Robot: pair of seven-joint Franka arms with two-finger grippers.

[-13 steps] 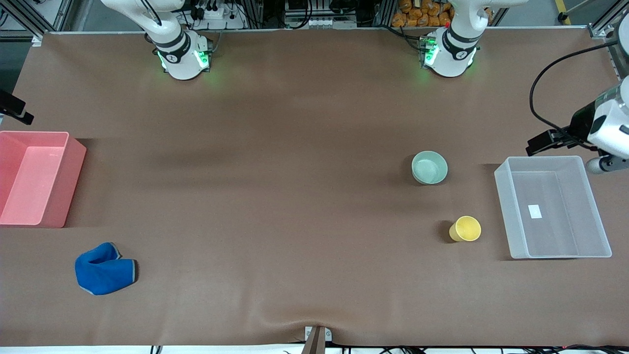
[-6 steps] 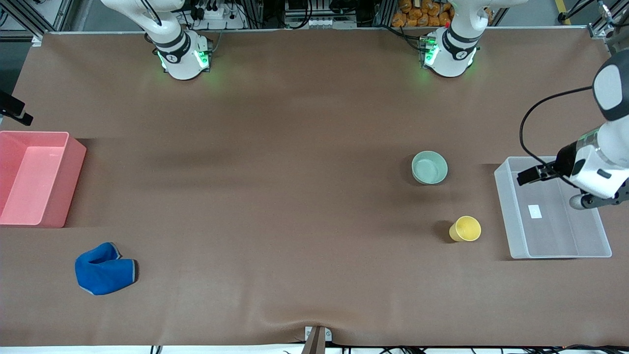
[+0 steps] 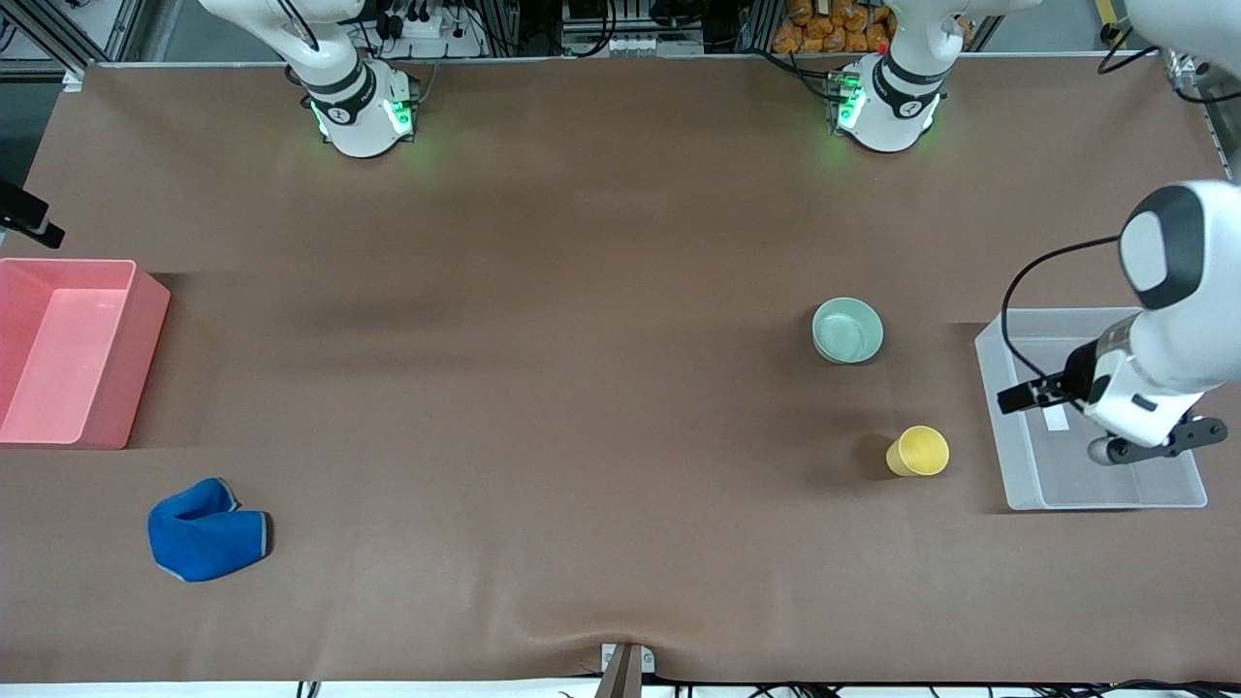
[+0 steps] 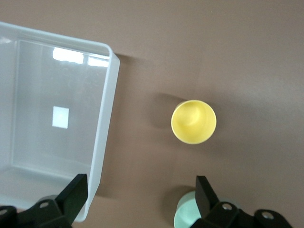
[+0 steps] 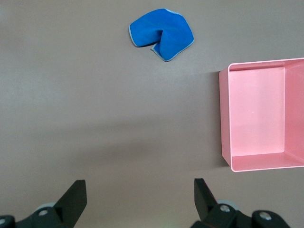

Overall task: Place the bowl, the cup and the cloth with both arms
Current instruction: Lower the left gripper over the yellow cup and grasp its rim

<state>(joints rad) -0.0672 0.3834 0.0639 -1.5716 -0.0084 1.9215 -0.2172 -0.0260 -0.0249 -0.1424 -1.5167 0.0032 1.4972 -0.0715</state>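
Observation:
I should grab the yellow cup by its rim (image 4: 174, 122) with my left gripper next. Then I should put the cup in the clear bin (image 4: 57, 137).
The mint-green bowl (image 3: 847, 331) stands upright on the brown table toward the left arm's end. The yellow cup (image 3: 918, 452) stands upright nearer the front camera than the bowl. The blue cloth (image 3: 206, 530) lies crumpled toward the right arm's end, near the table's front edge. My left gripper (image 4: 140, 190) is open and empty, up in the air over the clear bin's edge; its wrist view shows the cup (image 4: 193, 121) and part of the bowl (image 4: 186, 214). My right gripper (image 5: 138, 190) is open and empty, high over the table; its wrist view shows the cloth (image 5: 161, 33).
A clear plastic bin (image 3: 999, 427) stands at the left arm's end, beside the cup; it also shows in the left wrist view (image 4: 107, 118). A pink bin (image 3: 145, 320) stands at the right arm's end, farther from the front camera than the cloth; it also shows in the right wrist view (image 5: 223, 118).
My left arm has swung from the table's end in over the clear bin, toward the cup. The right arm, bowl, cup and cloth have not moved.

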